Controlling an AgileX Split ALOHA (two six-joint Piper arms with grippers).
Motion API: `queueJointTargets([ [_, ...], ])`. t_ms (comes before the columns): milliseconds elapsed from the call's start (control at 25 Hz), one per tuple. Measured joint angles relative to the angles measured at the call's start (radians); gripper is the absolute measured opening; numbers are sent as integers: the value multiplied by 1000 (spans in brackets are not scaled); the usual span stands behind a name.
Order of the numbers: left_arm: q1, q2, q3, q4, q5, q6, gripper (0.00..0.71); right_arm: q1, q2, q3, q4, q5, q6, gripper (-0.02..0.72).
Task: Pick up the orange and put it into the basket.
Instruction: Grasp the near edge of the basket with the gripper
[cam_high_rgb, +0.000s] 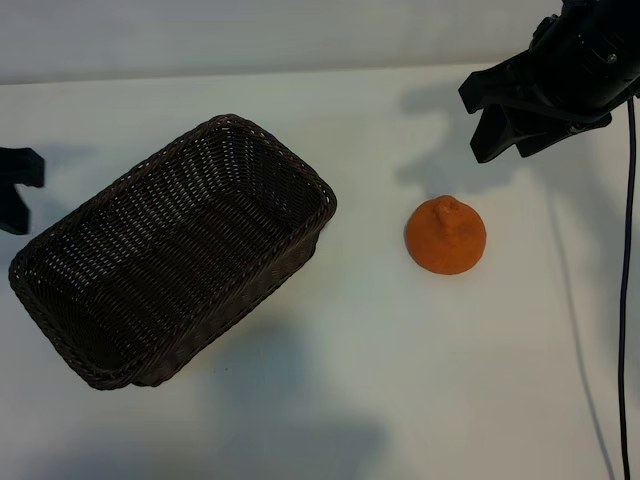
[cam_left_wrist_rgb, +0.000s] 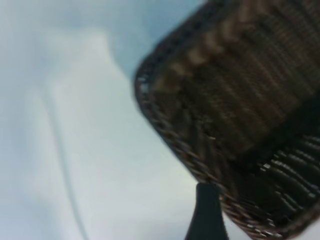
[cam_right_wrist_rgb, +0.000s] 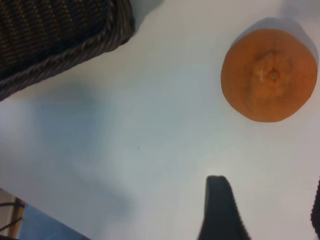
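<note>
The left gripper grabs the basket's thin woven rim (cam_high_rgb: 42, 318) at its short end next, since the basket spreads far wider than the open fingers.
The orange (cam_high_rgb: 446, 236) sits on the white table to the right of the basket (cam_high_rgb: 326, 196), knob up, and shows whole in the right wrist view (cam_right_wrist_rgb: 269, 75). The dark brown woven basket lies at an angle at centre left with nothing in it. My right gripper (cam_high_rgb: 513, 143) hovers above and behind the orange, open, with nothing between its fingers (cam_right_wrist_rgb: 218, 210). My left gripper (cam_high_rgb: 14, 188) is moving at the far left edge beside the basket, open and holding nothing. One left finger (cam_left_wrist_rgb: 206, 212) shows next to the basket's rim (cam_left_wrist_rgb: 165, 127).
A black cable (cam_high_rgb: 626, 300) runs down the right edge of the table. The white table top (cam_high_rgb: 420, 380) stretches bare in front of the orange and basket. The table's edge (cam_right_wrist_rgb: 35, 220) shows in a corner of the right wrist view.
</note>
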Motion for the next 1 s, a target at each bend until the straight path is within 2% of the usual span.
queueJointTargets([
  [160,0,-4,53,94,0,-121,567,0,0,0,0,-1,0,433],
  [320,0,-4,125,103,-11,-189,567,0,0,0,0,-1,0,433],
  [560,0,-4,220,108,-118,-276,567,0,0,0,0,-2,0,433],
  [800,0,-4,310,176,-234,-417,567,0,0,0,0,-3,0,433],
  [1000,0,-4,368,169,-343,-451,567,0,0,0,0,-4,0,433],
])
